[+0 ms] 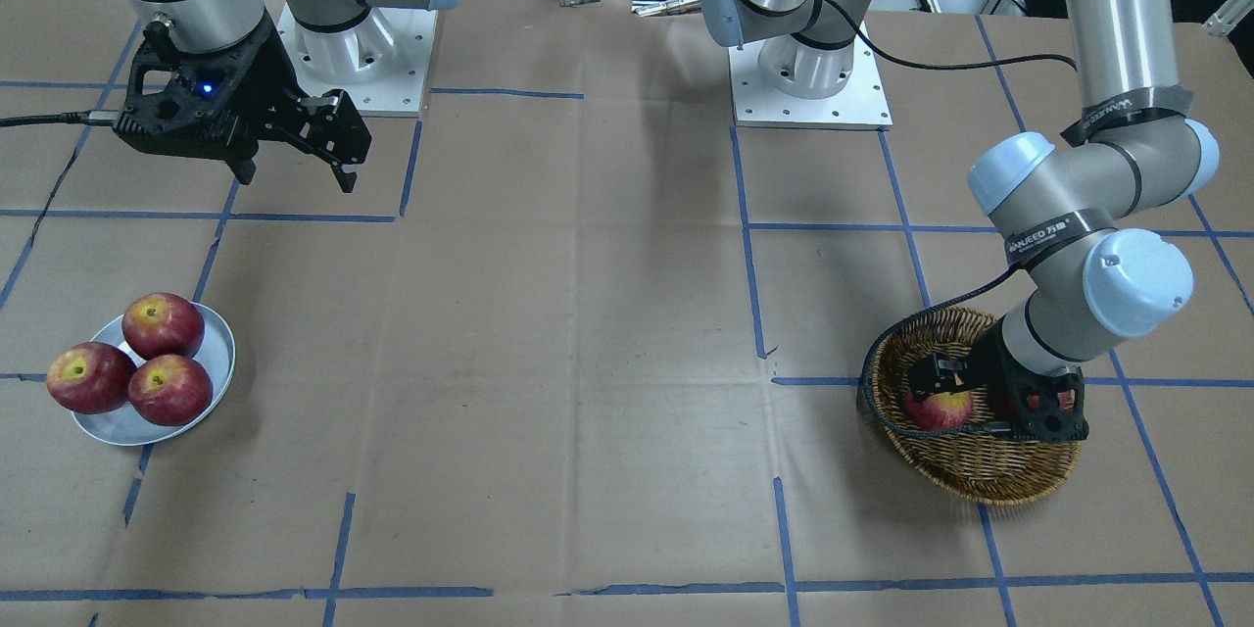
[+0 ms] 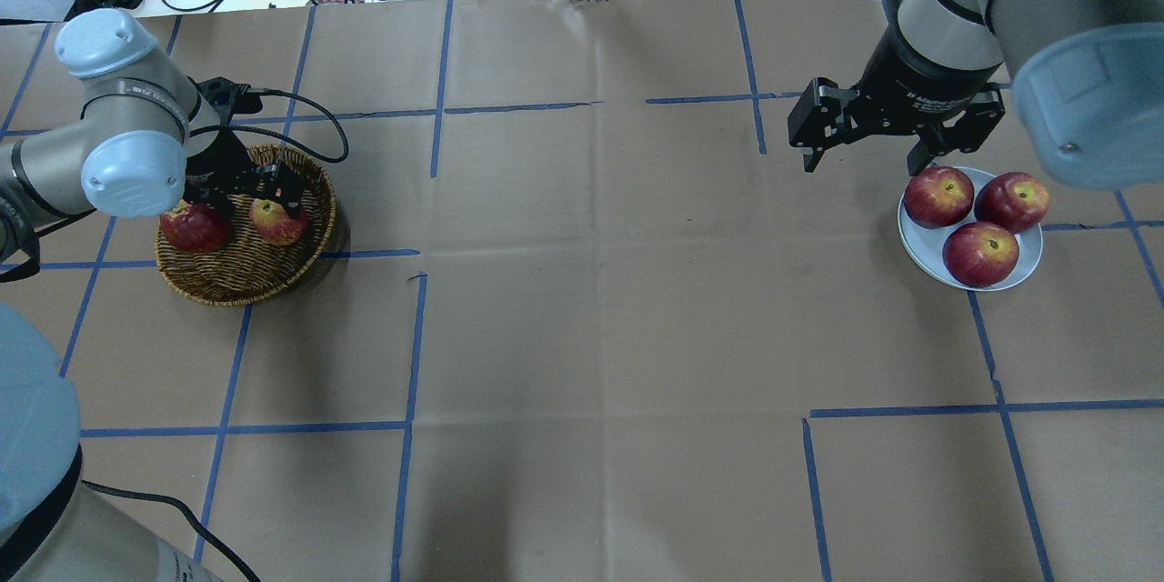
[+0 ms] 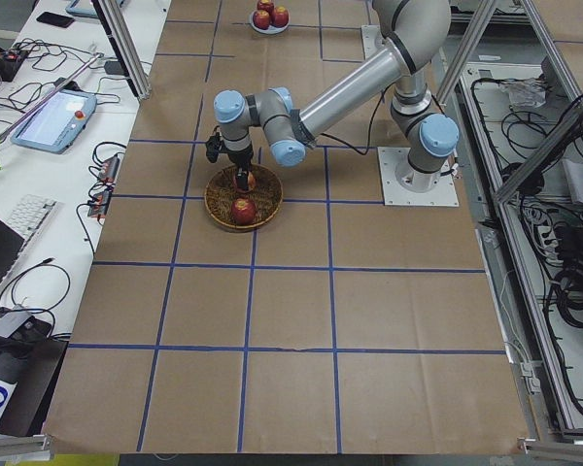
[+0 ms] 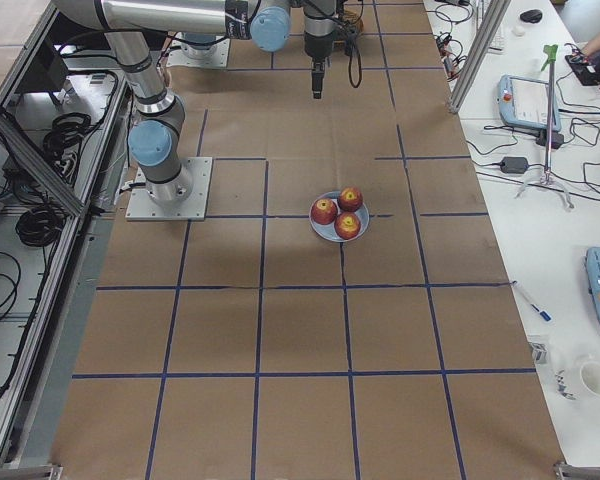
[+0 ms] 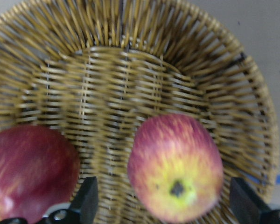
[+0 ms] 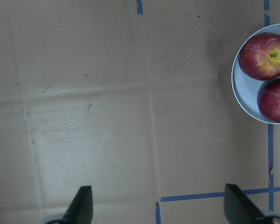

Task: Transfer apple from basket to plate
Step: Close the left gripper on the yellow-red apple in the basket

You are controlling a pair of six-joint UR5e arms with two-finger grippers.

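Note:
My left gripper should next hold the yellow-streaked red apple by its rounded sides to move it out of the basket [image 1: 988, 468] [image 5: 98, 79].
The yellow-streaked apple [image 5: 175, 168] lies in the wicker basket [image 2: 245, 277], on its right side in the overhead view [image 2: 275, 223]. My left gripper [image 5: 163, 207] is down inside the basket, open, with one finger on each side of this apple; I cannot tell whether the fingers touch it. It also shows in the front view [image 1: 939, 409]. My right gripper [image 2: 861, 165] is open and empty, hanging above the table beside the pale plate [image 2: 918, 241].
A darker red apple [image 2: 193, 227] lies in the basket next to the left gripper. Three red apples [image 2: 980, 253] fill the plate, which stands near the table's right side. Brown paper with blue tape lines covers the table [image 2: 591, 309].

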